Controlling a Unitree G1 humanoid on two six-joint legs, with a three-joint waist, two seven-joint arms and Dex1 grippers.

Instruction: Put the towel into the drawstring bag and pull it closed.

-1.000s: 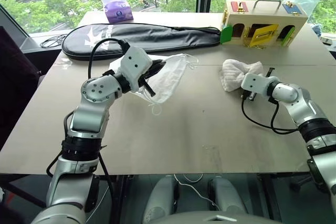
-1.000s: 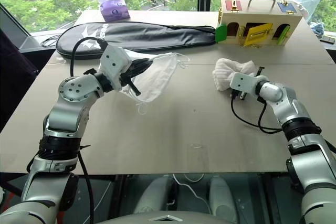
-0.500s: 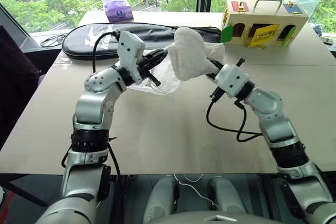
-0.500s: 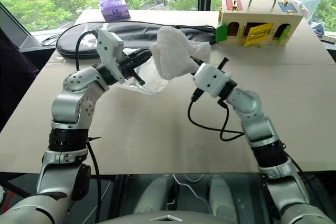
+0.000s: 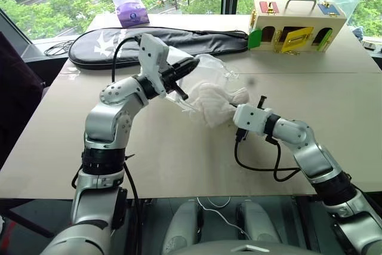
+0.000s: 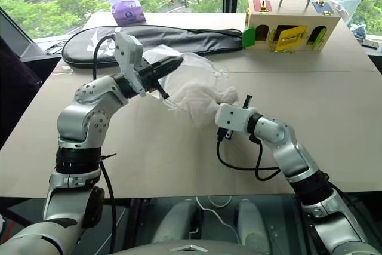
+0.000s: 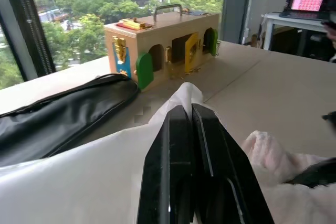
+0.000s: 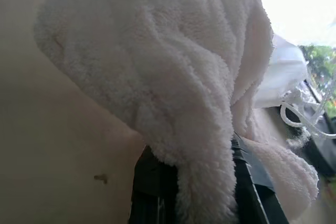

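The bunched towel (image 5: pixel 213 106) is hanging beside the drawstring bag (image 5: pixel 209 71), outside the bag's opening. My right gripper needs to keep holding the towel for that reason, and should raise it about 6 cm and move it about 7 cm across, toward the bag's opening, before letting go.
My left gripper (image 5: pixel 186 65) is shut on the upper edge of the drawstring bag (image 5: pixel 209 71), a thin translucent white pouch held up over the table's middle; in the left wrist view the black fingers (image 7: pixel 181 145) pinch its fabric. The white terry towel (image 5: pixel 213 103) hangs bunched just below and in front of the bag, touching its lower edge. I cannot tell whether any of the towel is inside. My right gripper (image 5: pixel 230 107) is shut on the towel, its fingers (image 8: pixel 152 187) buried in the cloth. The bag's cords (image 8: pixel 300 120) dangle beside the towel.
A long black racket case (image 5: pixel 119 43) lies across the far side of the table, with a purple tissue pack (image 5: pixel 131 10) behind it. A wooden latch box (image 5: pixel 296 25) stands at the far right. The table's near half (image 5: pixel 191 165) is bare.
My right gripper has carried the towel from the right side, up and across to the bag, then lowered it beneath the bag's edge. My left gripper lifted and rolled the bag slightly.
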